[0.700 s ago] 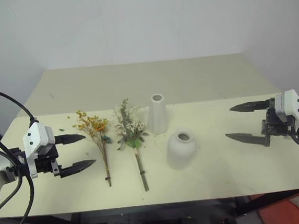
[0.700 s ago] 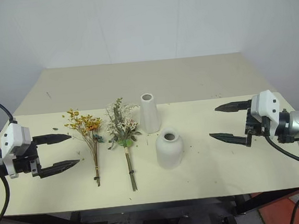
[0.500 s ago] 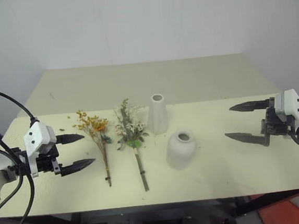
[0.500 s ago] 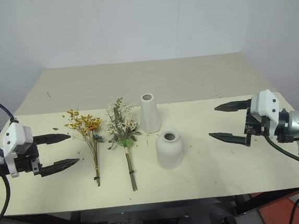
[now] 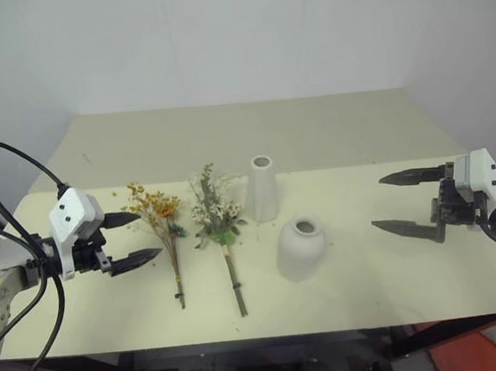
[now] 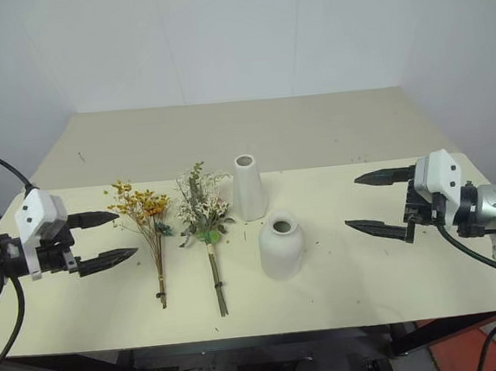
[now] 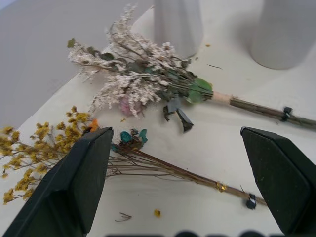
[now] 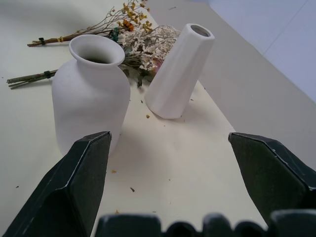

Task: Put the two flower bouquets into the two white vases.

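Note:
My left gripper grabs the yellow-orange bouquet's gathered stems next, since the bouquet's tiny blossoms have shed crumbs on the tabletop.
Two bouquets lie flat on the cream table, stems toward me. The yellow-orange bouquet [image 5: 159, 212] is on the left, the cream-white one with green leaves [image 5: 215, 213] beside it. A tall slim white vase [image 5: 261, 188] stands upright behind a short round white vase [image 5: 301, 247]. My left gripper [image 5: 136, 239] hovers open just left of the yellow-orange bouquet, its fingertips close to the blossoms and holding nothing. Far to the right of the vases, my right gripper [image 5: 388, 201] is open and empty. The left wrist view shows the yellow-orange bouquet's stems [image 7: 143, 84] between its fingers, the cream-white bouquet beyond the fingertips.
The table's front edge [image 5: 261, 334] runs close below the stem ends. Bare table [image 5: 358, 254] lies between the round vase and the right gripper. A black cable [image 5: 7, 167] loops above the left arm. Small flower crumbs dot the surface near the vases.
My left gripper has moved slightly to the right and back, toward the yellow-orange bouquet. The right gripper, bouquets and vases have stayed in place.

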Action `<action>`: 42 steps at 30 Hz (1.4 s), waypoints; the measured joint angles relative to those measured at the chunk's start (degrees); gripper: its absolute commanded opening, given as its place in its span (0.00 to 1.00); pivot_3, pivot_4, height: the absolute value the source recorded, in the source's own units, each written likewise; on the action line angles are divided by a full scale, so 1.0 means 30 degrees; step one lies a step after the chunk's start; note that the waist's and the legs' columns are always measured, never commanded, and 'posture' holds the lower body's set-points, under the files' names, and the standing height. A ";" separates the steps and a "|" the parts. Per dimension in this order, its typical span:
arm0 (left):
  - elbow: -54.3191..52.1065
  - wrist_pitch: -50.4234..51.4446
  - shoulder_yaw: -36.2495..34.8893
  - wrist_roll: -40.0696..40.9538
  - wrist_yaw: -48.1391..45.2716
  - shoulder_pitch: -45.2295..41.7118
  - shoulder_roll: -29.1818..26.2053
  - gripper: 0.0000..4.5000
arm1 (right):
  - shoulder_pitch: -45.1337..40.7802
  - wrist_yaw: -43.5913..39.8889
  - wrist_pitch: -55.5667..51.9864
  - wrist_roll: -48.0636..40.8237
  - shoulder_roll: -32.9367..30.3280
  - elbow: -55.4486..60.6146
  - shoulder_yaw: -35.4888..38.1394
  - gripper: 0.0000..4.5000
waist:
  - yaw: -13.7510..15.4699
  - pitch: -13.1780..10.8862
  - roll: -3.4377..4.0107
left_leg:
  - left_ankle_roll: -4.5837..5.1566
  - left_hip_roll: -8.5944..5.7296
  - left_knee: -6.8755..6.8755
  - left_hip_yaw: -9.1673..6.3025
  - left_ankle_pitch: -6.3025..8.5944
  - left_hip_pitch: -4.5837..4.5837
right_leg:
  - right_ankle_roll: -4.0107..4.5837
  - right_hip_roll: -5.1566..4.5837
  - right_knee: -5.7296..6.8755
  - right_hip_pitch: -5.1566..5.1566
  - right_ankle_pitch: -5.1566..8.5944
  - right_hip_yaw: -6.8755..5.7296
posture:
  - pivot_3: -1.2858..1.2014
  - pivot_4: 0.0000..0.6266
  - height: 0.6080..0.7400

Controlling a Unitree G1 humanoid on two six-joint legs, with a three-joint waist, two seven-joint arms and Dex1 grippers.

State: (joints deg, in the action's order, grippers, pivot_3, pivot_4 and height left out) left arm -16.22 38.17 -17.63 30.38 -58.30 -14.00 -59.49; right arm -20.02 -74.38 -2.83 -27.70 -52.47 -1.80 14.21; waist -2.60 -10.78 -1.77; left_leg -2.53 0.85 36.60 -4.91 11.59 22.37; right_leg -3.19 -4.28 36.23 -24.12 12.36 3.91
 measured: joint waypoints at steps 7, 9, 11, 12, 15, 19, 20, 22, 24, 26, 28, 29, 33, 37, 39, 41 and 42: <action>-0.0070 0.9551 0.2936 0.0851 0.3838 -0.6730 -0.0523 1.00 | 0.0057 0.0103 0.0053 0.0040 0.0354 0.0059 -0.0124 0.99 | -0.0014 -0.0002 -0.0006 | 0.0001 -0.0008 0.0027 -0.0002 0.0000 0.0007 | -0.0019 0.0007 0.0005 0.0007 -0.0006 0.0003 | 0.52 0.24 1.00; 0.0661 1.2404 0.4154 0.0851 0.4640 -0.9160 -0.0452 1.00 | -0.0062 0.0093 0.0067 0.0047 0.0371 0.0049 -0.0180 0.99 | -0.0027 -0.0006 -0.0012 | 0.0001 -0.0010 0.0035 -0.0002 0.0000 0.0014 | -0.0026 0.0010 0.0006 0.0000 -0.0007 0.0003 | 0.52 0.24 1.00; 0.1801 1.5252 0.5538 0.0651 0.5578 -1.1679 -0.0089 1.00 | -0.0313 0.0093 0.0074 0.0094 0.0385 -0.0017 -0.0252 0.99 | -0.0080 -0.0006 -0.0012 | 0.0001 -0.0014 0.0035 -0.0002 0.0000 0.0010 | -0.0027 0.0010 0.0015 0.0004 -0.0007 0.0006 | 0.52 0.24 1.00; 0.2224 1.6079 0.5958 0.0466 0.5968 -1.2449 0.0178 1.00 | -0.0467 0.0100 0.0079 0.0131 0.0394 -0.0016 -0.0328 0.99 | -0.0111 -0.0006 -0.0012 | 0.0001 -0.0014 0.0035 -0.0003 0.0000 0.0005 | -0.0028 0.0012 0.0016 0.0002 -0.0007 0.0008 | 0.52 0.24 1.00; 0.4854 1.7809 0.7641 0.0388 0.7385 -1.4657 0.0889 1.00 | -0.0742 0.0119 0.0096 0.0192 0.0462 -0.0010 -0.0596 0.99 | -0.0201 -0.0006 -0.0013 | 0.0001 -0.0010 0.0035 -0.0004 0.0000 0.0003 | -0.0027 0.0017 0.0028 -0.0005 -0.0006 0.0009 | 0.52 0.24 1.00; 0.6710 1.8017 0.9772 0.0586 0.8800 -1.6096 0.1074 1.00 | -0.0751 0.0280 0.0113 0.0313 0.0697 -0.0047 -0.0780 0.99 | -0.0309 -0.0013 -0.0024 | 0.0000 -0.0016 0.0036 -0.0004 -0.0001 0.0022 | -0.0028 0.0010 0.0027 -0.0014 -0.0007 0.0013 | 0.52 0.24 1.00; 0.6977 1.8021 1.0909 0.0735 0.8874 -1.6692 0.0982 1.00 | -0.0769 0.0298 0.0122 0.0360 0.0734 -0.0060 -0.0807 0.99 | -0.0294 -0.0016 -0.0029 | -0.0001 -0.0017 0.0039 -0.0005 -0.0001 0.0026 | -0.0030 0.0010 0.0028 -0.0015 -0.0007 0.0014 | 0.52 0.24 1.00; 0.7517 1.8026 1.3645 0.1233 0.8859 -1.8092 0.0785 1.00 | -0.0874 0.0309 0.0130 0.0415 0.0770 -0.0094 -0.0846 0.99 | -0.0280 -0.0019 -0.0031 | -0.0002 -0.0025 0.0048 -0.0005 0.0000 0.0027 | -0.0033 0.0007 0.0032 -0.0012 -0.0007 0.0016 | 0.52 0.24 1.00; 0.8776 1.8026 1.6172 0.1982 0.8972 -1.9588 0.0779 1.00 | -0.1200 0.0312 0.0138 0.0542 0.0803 -0.0124 -0.0888 0.99 | -0.0272 -0.0020 -0.0028 | -0.0002 -0.0027 0.0050 -0.0004 0.0000 0.0021 | -0.0036 0.0007 0.0033 -0.0012 -0.0007 0.0018 | 0.52 0.24 1.00; 1.0235 1.8027 1.7774 0.2902 0.9274 -2.0508 0.0838 1.00 | -0.1288 0.0308 0.0144 0.0549 0.0802 -0.0152 -0.0886 0.99 | -0.0309 -0.0022 -0.0027 | 0.0000 -0.0022 0.0045 -0.0005 0.0000 0.0025 | -0.0039 0.0013 0.0034 -0.0023 -0.0004 0.0019 | 0.52 0.24 1.00; 1.1748 1.8027 1.8861 0.3958 0.9697 -2.1142 0.0934 1.00 | -0.1287 0.0296 0.0144 0.0552 0.0803 -0.0205 -0.0888 0.99 | -0.0411 -0.0036 -0.0024 | 0.0000 -0.0023 0.0046 -0.0005 0.0000 0.0043 | -0.0039 0.0012 0.0034 -0.0040 -0.0004 0.0024 | 0.52 0.24 1.00; 1.2415 1.8029 1.9360 0.4419 0.9927 -2.1472 0.1038 1.00 | -0.1288 0.0292 0.0144 0.0552 0.0803 -0.0229 -0.0886 0.99 | -0.0420 -0.0042 -0.0028 | 0.0000 -0.0024 0.0047 -0.0005 0.0000 0.0048 | -0.0040 0.0012 0.0034 -0.0043 -0.0003 0.0024 | 0.52 0.24 1.00; 1.5118 1.8033 2.0598 0.6262 1.1525 -2.2393 0.1969 1.00 | -0.1312 0.0269 0.0144 0.0554 0.0803 -0.0307 -0.0887 0.99 | -0.0356 -0.0048 -0.0029 | 0.0001 -0.0033 0.0052 -0.0004 0.0000 0.0049 | -0.0041 0.0003 0.0036 -0.0038 -0.0003 0.0024 | 0.52 0.24 1.00; 1.7727 1.8038 2.0902 0.7919 1.3475 -2.2647 0.3530 1.00 | -0.1336 0.0231 0.0144 0.0554 0.0803 -0.0351 -0.0888 0.99 | -0.0296 -0.0052 -0.0035 | 0.0000 -0.0036 0.0056 -0.0005 0.0000 0.0053 | -0.0042 0.0003 0.0034 -0.0042 -0.0004 0.0024 | 0.52 0.24 1.00; 1.9144 1.8042 2.0835 0.8106 1.4624 -2.2858 0.4486 1.00 | -0.1412 0.0229 0.0144 0.0553 0.0807 -0.0342 -0.0897 0.99 | -0.0286 -0.0054 -0.0038 | 0.0001 -0.0042 0.0060 -0.0005 0.0000 0.0058 | -0.0042 0.0000 0.0031 -0.0043 -0.0004 0.0025 | 0.52 0.24 1.00; 2.0049 1.8042 2.0817 0.8473 1.5479 -2.2910 0.4995 1.00 | -0.1468 0.0231 0.0144 0.0553 0.0807 -0.0336 -0.0899 0.99 | -0.0332 -0.0056 -0.0039 | 0.0001 -0.0041 0.0059 -0.0006 0.0000 0.0060 | -0.0042 0.0000 0.0029 -0.0046 -0.0004 0.0027 | 0.52 0.24 1.00; 2.0362 1.8042 2.0817 0.8670 1.5823 -2.2918 0.5137 1.00 | -0.1468 0.0231 0.0143 0.0553 0.0808 -0.0334 -0.0900 0.99 | -0.0347 -0.0057 -0.0040 | 0.0000 -0.0041 0.0058 -0.0005 0.0000 0.0062 | -0.0042 0.0000 0.0030 -0.0048 -0.0004 0.0028 | 0.52 0.24 1.00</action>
State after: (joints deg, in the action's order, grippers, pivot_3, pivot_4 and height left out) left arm 44.87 92.30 44.82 56.39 -10.84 -82.75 -44.08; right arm -24.43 -73.69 -2.40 -26.04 -50.05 -2.81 11.51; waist -3.64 -10.95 -1.89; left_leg -2.53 0.73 36.77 -4.93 11.59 22.55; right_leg -3.32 -4.28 36.32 -24.26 12.35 3.99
